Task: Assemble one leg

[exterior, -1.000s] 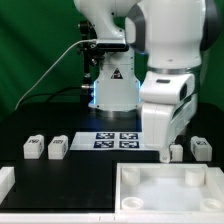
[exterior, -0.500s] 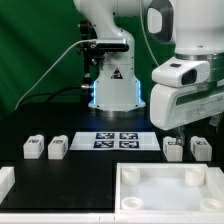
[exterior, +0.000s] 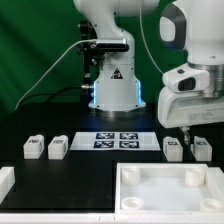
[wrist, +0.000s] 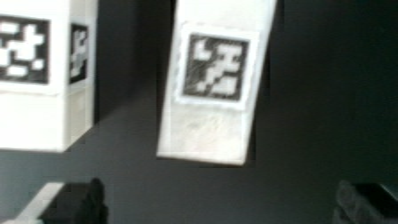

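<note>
My gripper's fingers still stop short of the leg, so closing now would miss. My gripper should move about 3 cm down and about 3 cm across toward the white leg, before it closes on the leg.
Four small white legs with black-and-white tags lie on the black table: two at the exterior view's left and two at its right. My gripper hangs just above the two right legs, touching neither. In the wrist view the gripper is open and empty, with its dark fingertips far apart. One leg lies between them further out, and a second leg lies beside it.
A large white tray-like piece with rounded recesses lies at the front right. The marker board lies mid-table before the robot base. A white part edge shows at the front left.
The arm has swung toward the exterior view's right, from beside the right legs to above them. The legs have not moved.
</note>
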Tool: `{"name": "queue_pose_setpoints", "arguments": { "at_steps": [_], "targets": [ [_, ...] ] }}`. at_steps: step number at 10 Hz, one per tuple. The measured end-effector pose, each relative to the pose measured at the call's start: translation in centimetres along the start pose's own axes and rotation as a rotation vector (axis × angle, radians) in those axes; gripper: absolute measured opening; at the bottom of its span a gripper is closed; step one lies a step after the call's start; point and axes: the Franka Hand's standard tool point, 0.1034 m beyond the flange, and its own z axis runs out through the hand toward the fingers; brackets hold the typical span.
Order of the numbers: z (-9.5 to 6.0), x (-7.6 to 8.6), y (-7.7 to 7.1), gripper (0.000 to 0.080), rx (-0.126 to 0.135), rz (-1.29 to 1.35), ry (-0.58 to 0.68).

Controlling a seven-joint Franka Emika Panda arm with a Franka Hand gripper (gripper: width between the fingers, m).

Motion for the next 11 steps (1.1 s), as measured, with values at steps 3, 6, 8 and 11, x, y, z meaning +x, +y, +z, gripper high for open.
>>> {"name": "queue_pose_setpoints", "arguments": {
  "at_steps": [3,6,8,11],
  "targets": [
    [-0.1,-0.5,0.2,0.0649,-0.02,0.015,-0.182],
    [1.3,-1.3,-0.2,0.0649,-0.025,0.061,-0.542],
    [1.7,-1.3,0.8,0.0649,-0.004,0.018,-0.692],
    [2.1,-1.6,0.7,0.0649,-0.008,0.026,-0.825]
  ]
}}
